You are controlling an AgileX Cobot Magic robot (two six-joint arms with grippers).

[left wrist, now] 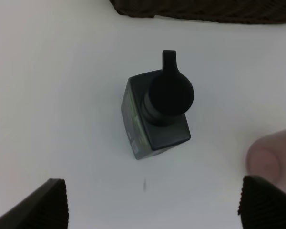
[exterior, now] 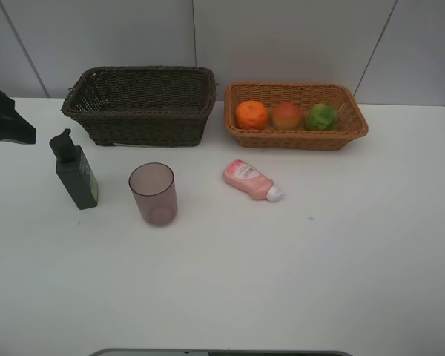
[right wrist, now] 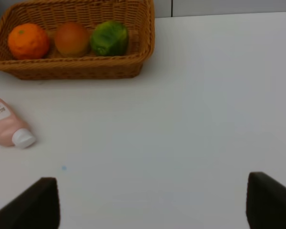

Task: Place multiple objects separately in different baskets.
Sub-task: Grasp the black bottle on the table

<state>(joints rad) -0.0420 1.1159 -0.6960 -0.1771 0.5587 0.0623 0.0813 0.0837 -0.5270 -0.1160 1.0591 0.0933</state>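
Next, my left gripper grabs the dark green pump bottle by its boxy body (exterior: 78, 180) for the dark brown basket (exterior: 141, 127).
The dark green pump bottle (exterior: 76, 172) (left wrist: 157, 114) stands upright on the white table, left of the mauve cup (exterior: 153, 194). A pink tube (exterior: 251, 180) (right wrist: 9, 128) lies on its side near the middle. The tan basket (exterior: 297, 139) (right wrist: 76, 69) holds the orange (exterior: 251, 114), the peach (exterior: 285, 115) and the green fruit (exterior: 321, 116). Nothing lies in the dark brown basket (exterior: 141, 127). My left gripper (left wrist: 152, 205) is open, its fingers spread short of the bottle and apart from it. My right gripper (right wrist: 152, 205) is open over bare table, with nothing between its fingers.
A black part of my left arm (exterior: 7, 119) shows at the far left edge of the table. The cup's edge (left wrist: 271, 160) shows blurred beside the left gripper's finger. White wall panels stand behind the baskets.
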